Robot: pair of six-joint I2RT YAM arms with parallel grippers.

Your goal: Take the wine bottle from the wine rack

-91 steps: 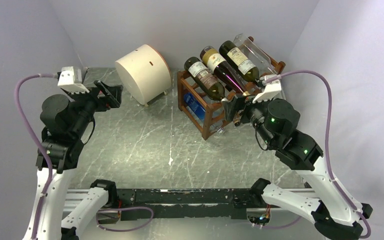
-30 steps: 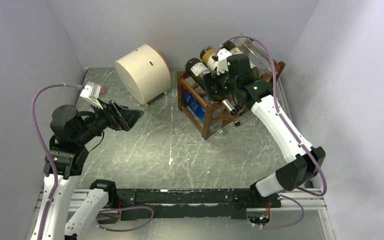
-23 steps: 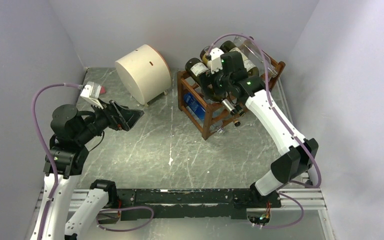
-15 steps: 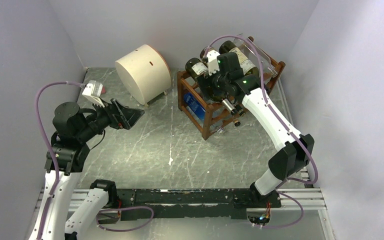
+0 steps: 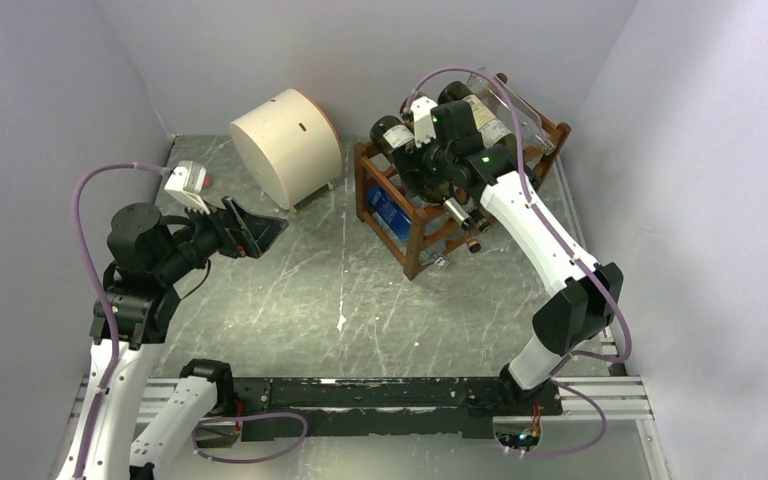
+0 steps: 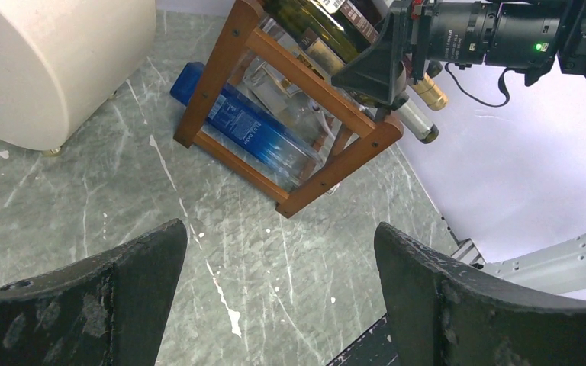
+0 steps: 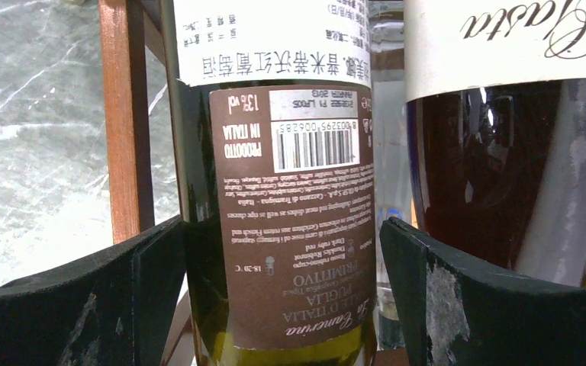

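My right gripper should close on the dark green bottle's body now, because the body is between my fingers and the dark red bottle is outside them.
The reddish-brown wooden wine rack (image 5: 415, 228) stands at the back right and holds several bottles on its top tier. My right gripper (image 5: 412, 172) reaches over it from above. In the right wrist view the gripper (image 7: 281, 229) is open and straddles the leftmost wine bottle (image 7: 290, 152), a dark green one with a brown back label. The left finger (image 7: 84, 305) lies close against the bottle. The right finger (image 7: 488, 305) stands a little off it. My left gripper (image 5: 260, 232) is open and empty, hovering above the table left of the rack (image 6: 305, 84).
A cream cylindrical drum (image 5: 285, 145) lies at the back, left of the rack. A blue bottle (image 6: 252, 126) lies in the rack's bottom tier. A dark red bottle (image 7: 503, 152) lies right beside the straddled one. Grey walls close in on three sides.
My right arm swung from the rack's right side down over it and settled round the leftmost bottle. My left arm came forward toward the table's middle, then held nearly still.
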